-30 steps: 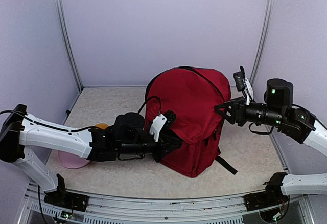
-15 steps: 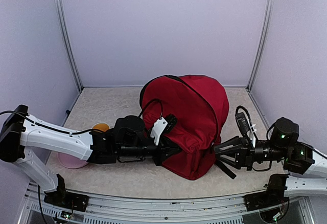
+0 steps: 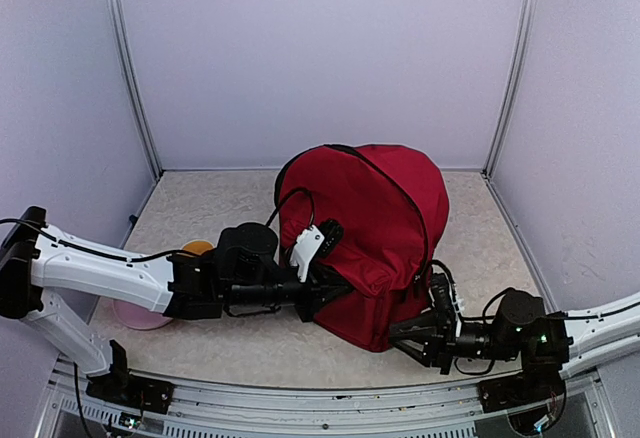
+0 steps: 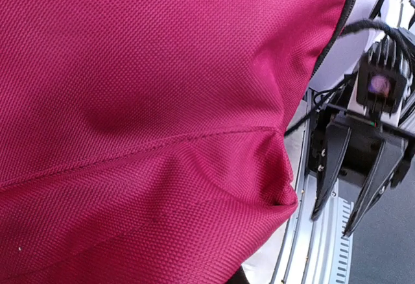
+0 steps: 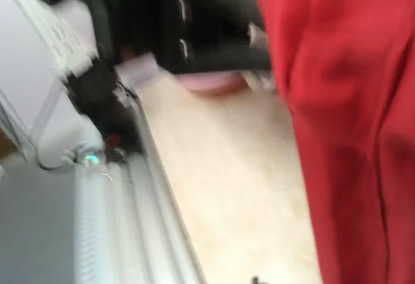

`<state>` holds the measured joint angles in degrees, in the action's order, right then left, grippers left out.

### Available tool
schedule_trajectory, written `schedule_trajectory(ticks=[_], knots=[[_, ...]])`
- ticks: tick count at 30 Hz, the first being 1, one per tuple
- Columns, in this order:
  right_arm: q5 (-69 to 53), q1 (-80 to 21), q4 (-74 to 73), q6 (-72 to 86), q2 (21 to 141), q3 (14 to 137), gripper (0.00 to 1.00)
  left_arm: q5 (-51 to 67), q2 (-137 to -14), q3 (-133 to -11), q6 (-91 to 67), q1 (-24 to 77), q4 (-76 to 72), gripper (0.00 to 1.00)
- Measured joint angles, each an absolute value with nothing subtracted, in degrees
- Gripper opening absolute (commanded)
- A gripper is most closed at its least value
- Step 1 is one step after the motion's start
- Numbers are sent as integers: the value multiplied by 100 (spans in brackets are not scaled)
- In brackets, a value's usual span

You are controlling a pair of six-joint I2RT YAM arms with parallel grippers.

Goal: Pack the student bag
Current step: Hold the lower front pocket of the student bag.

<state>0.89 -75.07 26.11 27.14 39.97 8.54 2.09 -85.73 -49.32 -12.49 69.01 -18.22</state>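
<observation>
I should next grab the bag by its front pocket's corner with my right gripper. Then both grippers can lift the packed student bag.
The student bag, a large dark red backpack, stands in the middle of the table. My left gripper is pressed into its lower left side, and the fabric folds over the fingers as if pinched. The bag's red cloth fills the left wrist view. My right gripper lies low on the table at the bag's front right bottom corner, with its jaws spread and empty. It also shows in the left wrist view, beside the bag's corner. The right wrist view is blurred, with the bag on its right.
A pink plate and an orange object lie at the left, behind my left arm. The plate also shows, blurred, in the right wrist view. The metal front rail runs just below both grippers. A black strap trails from the bag's right.
My right arm has swung down from high at the bag's right side to low by its front bottom corner. The bag has shifted and leaned a little. My left gripper has stayed on it.
</observation>
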Motion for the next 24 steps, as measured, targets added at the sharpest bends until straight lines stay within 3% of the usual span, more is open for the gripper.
schedule_trajectory(ticks=[10,16,18,24], knots=[[2436,-7762,3682,2049,5540,1288,67,-49,-8573,-4932,-1216,7030,-1752,0],[2735,-7658,3765,1809,5690,1511,71,-113,-8573,-4932,-1170,7050,-1747,0],[2536,-7518,3752,1686,5835,1608,63,-137,-8573,-4932,-1170,7050,-1747,0],[1955,-7096,3376,1372,6495,2322,15,-187,-8573,-4932,-1168,7050,-1745,0]])
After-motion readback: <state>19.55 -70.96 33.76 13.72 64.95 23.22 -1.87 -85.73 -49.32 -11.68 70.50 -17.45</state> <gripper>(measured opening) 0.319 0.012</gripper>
